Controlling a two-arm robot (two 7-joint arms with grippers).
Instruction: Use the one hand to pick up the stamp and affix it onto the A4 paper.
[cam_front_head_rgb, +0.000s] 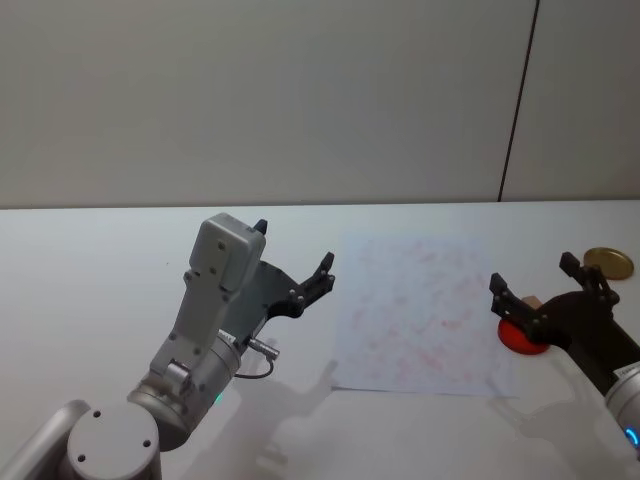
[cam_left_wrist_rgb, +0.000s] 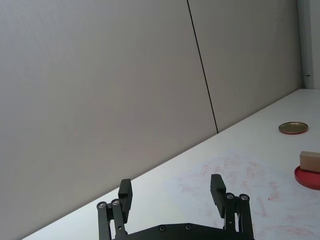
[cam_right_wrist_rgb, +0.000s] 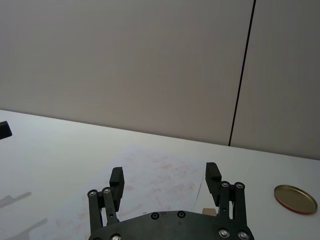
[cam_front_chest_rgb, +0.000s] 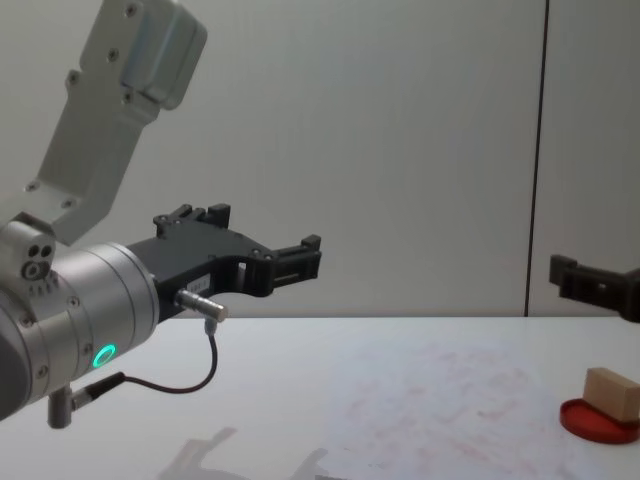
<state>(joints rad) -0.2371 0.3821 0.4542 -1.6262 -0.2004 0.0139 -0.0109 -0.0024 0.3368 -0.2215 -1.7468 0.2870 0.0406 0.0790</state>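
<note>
My right gripper grabs the stamp by its long wooden sides, above the ink, next, since the stamp's base rests on the red ink pad (cam_front_chest_rgb: 594, 428).
The stamp (cam_front_chest_rgb: 612, 393), a small tan wooden block, sits on a flat red ink pad (cam_front_chest_rgb: 598, 420) just right of the A4 paper (cam_front_head_rgb: 420, 315), a white sheet with faint red smudges. My right gripper (cam_front_head_rgb: 533, 275) hovers open over the pad and stamp (cam_front_head_rgb: 533, 300), holding nothing. In the right wrist view the right gripper (cam_right_wrist_rgb: 165, 175) is open and a corner of the stamp (cam_right_wrist_rgb: 210, 212) peeks out by its frame. My left gripper (cam_front_head_rgb: 293, 247) is raised off the table left of the paper, open and empty. The left wrist view looks past the left gripper (cam_left_wrist_rgb: 171, 186) to the stamp (cam_left_wrist_rgb: 310, 161).
A round gold lid (cam_front_head_rgb: 608, 262) lies on the white table beyond the ink pad, near the right edge. A grey wall with a dark vertical seam stands behind the table. The left arm's silver body (cam_front_chest_rgb: 80, 310) with a green ring light fills the near left.
</note>
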